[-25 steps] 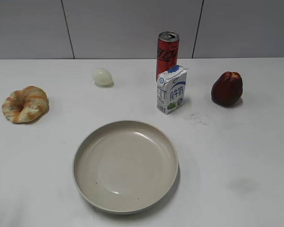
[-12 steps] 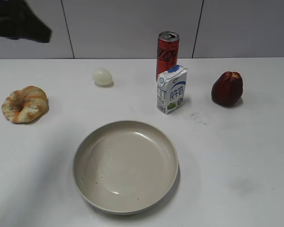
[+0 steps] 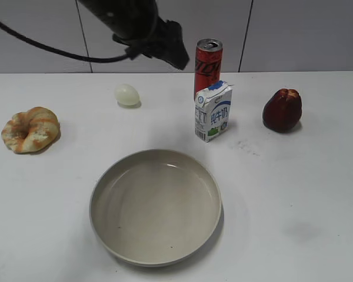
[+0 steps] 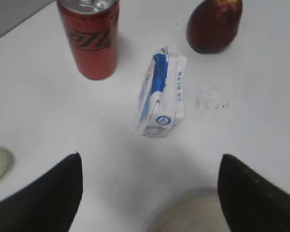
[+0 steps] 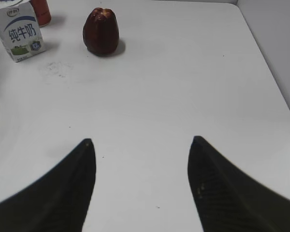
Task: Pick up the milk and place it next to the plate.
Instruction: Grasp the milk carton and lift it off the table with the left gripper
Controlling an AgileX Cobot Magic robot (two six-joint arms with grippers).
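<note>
The milk's blue top (image 3: 215, 87) slopes to a fold, so my left gripper picks up the milk by its flat facing sides just below the top next.
The milk (image 3: 212, 111), a small white carton with a blue gabled top, stands upright just in front of the red soda can (image 3: 208, 63). It also shows in the left wrist view (image 4: 161, 100) and the right wrist view (image 5: 20, 32). The beige plate (image 3: 106, 176) lies in front of it, towards the near edge. My left gripper (image 3: 175, 51) hangs high above the table, up and to the left of the can. In its wrist view it (image 4: 150, 157) is open and empty, with the milk ahead of it. My right gripper (image 5: 141, 141) is open and empty over bare table.
A white egg (image 3: 127, 94) lies back left. A braided bread roll (image 3: 30, 129) lies at the far left. A dark red fruit (image 3: 282, 110) stands right of the milk. The table's right edge (image 5: 268, 72) meets a grey wall.
My left arm has swung in from the upper left corner towards the can and milk. The objects on the table have not moved.
</note>
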